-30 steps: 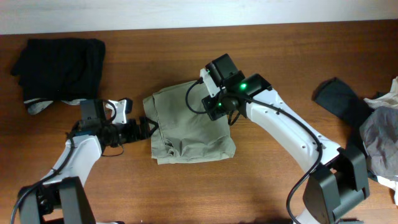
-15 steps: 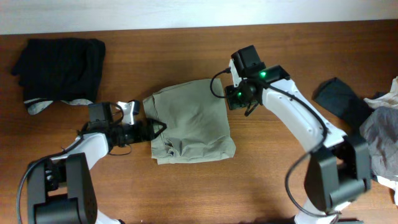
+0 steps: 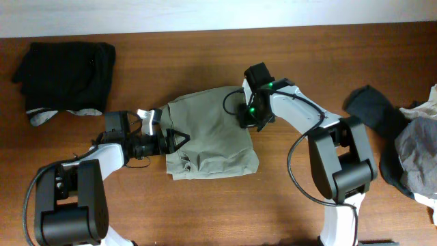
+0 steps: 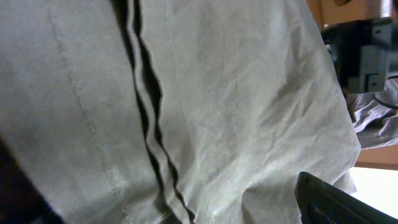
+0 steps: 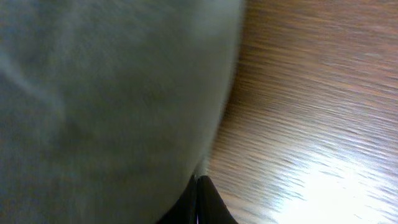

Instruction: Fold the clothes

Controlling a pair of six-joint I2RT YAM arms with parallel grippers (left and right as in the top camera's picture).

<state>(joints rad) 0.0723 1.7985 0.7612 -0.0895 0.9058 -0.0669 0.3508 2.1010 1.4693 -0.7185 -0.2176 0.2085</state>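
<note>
My left gripper is to pick up the shorts next by their edge [image 3: 177,142] [image 4: 160,164] beside the stitched seams, and then lay the folded shorts onto the black garment.
The pale khaki-olive shorts [image 3: 208,140] lie folded in a rough square at the table's middle. They fill the left wrist view [image 4: 205,93], where a dark zip line runs down them. My left gripper [image 3: 176,139] is open, its fingers spread over the shorts' left edge [image 4: 168,205]. My right gripper [image 3: 247,121] is shut, its tips [image 5: 200,185] touching the shorts' [image 5: 106,106] right edge where it meets the wood. No fabric shows between its fingers.
A black garment [image 3: 65,72] lies at the back left with a grey-white bit [image 3: 41,117] under it. A dark teal garment [image 3: 372,109] and a grey-white heap [image 3: 416,154] lie at the right edge. Bare wood [image 5: 311,93] lies right of the shorts.
My right gripper came down to the shorts' right edge. My left gripper slid right onto the shorts' left edge.
</note>
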